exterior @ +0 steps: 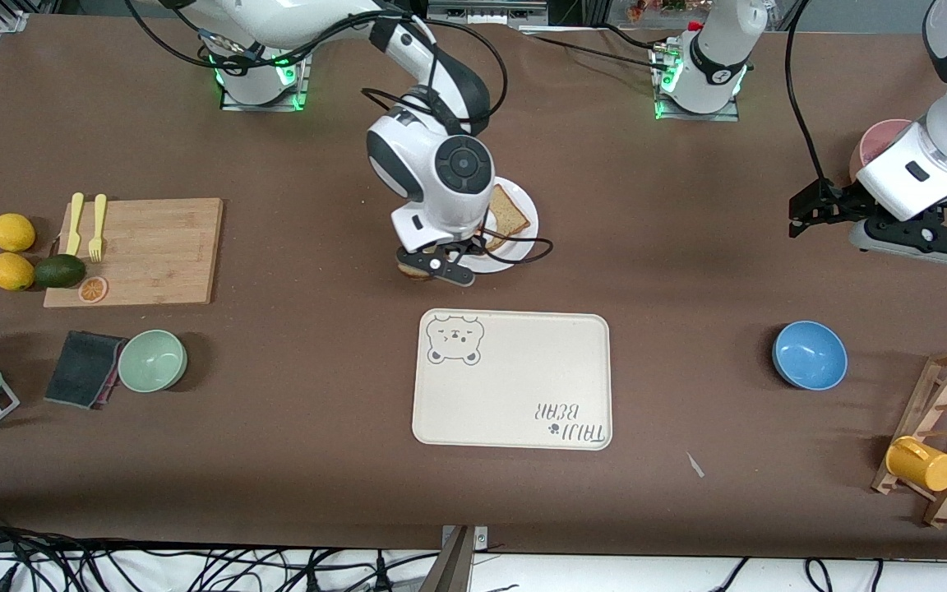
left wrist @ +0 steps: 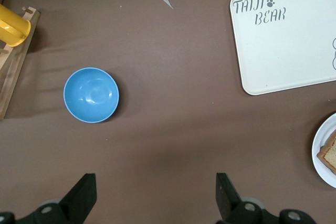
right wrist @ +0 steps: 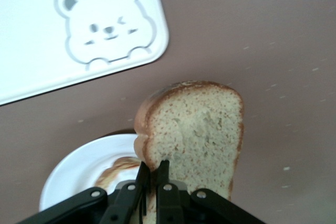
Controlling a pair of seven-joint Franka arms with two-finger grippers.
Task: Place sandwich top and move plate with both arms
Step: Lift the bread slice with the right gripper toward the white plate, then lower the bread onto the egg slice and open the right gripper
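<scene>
The sandwich top (right wrist: 191,129) would miss, beside the white plate's rim (right wrist: 63,170) in the right wrist view, so my right gripper should lower it about 8 cm and move it about 7 cm across, over the plate, before opening.
My right gripper (exterior: 426,265) is shut on the crust edge of the speckled light-brown slice (right wrist: 195,132). This speckled light-brown slice is held on edge, well above the table beside the plate, on the side toward the cutting board. The small white plate (exterior: 500,256) lies mid-table, farther from the front camera than the tray, with another bread slice (exterior: 508,215) on it. The right wrist view shows the plate (right wrist: 68,174) partly under the gripper. My left gripper (exterior: 799,215) hangs open and empty over bare table toward the left arm's end. Its fingertips (left wrist: 84,195) are spread wide.
The cream bear tray (exterior: 515,386) lies nearer the camera than the plate. A blue bowl (exterior: 809,355), wooden rack with yellow cup (exterior: 921,463) and pink bowl (exterior: 876,144) are at the left arm's end. A cutting board (exterior: 153,247), lemons, avocado and green bowl (exterior: 152,360) are at the right arm's end.
</scene>
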